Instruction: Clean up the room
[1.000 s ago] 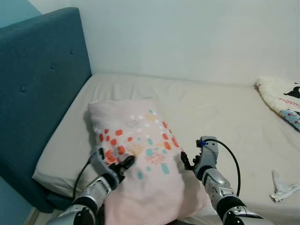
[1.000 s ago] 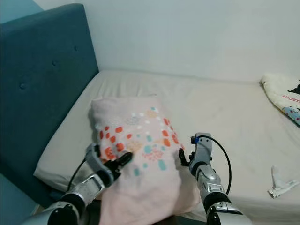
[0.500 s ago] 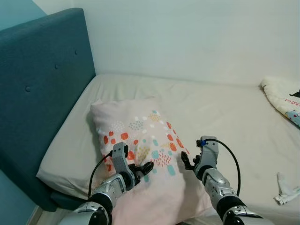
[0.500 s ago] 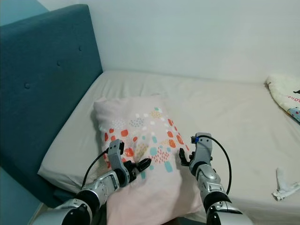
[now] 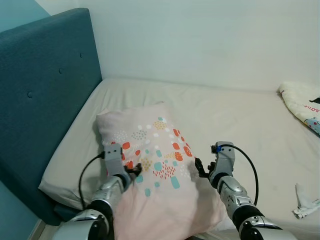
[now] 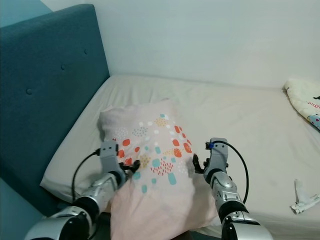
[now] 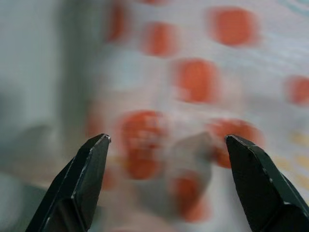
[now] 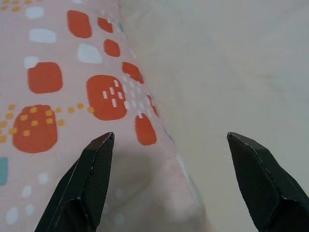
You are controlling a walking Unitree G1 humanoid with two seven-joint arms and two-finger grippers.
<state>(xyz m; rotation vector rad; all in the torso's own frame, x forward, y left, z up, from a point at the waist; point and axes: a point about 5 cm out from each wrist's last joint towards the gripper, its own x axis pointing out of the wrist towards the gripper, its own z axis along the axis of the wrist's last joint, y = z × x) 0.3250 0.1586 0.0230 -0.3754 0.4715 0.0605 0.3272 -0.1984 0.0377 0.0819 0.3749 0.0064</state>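
Observation:
Next, my left gripper grips the pillow (image 5: 150, 165) by a fold of its spotted cloth (image 5: 128, 159), since the pillow is broad and plump under my open fingers.
A pale pink pillow (image 5: 150, 165) with red, teal and white spots lies on the cream mattress (image 5: 235, 120), its near end hanging over the bed's front edge. My left gripper (image 5: 134, 170) is open against the pillow's left side, the spotted fabric (image 7: 193, 87) blurred close in front of its fingers. My right gripper (image 5: 200, 168) is open at the pillow's right edge; between its fingers I see the pillow's edge (image 8: 101, 96) meeting the sheet (image 8: 217, 72).
A tall teal padded headboard (image 5: 40, 90) bounds the bed on the left, a white wall behind. A folded white blanket with prints (image 5: 302, 102) lies at the far right. A small crumpled white scrap (image 5: 305, 202) rests near the bed's front right.
My left gripper has shifted only a little, still over the pillow's left part. The pillow's near end hangs as before. The right gripper has barely moved.

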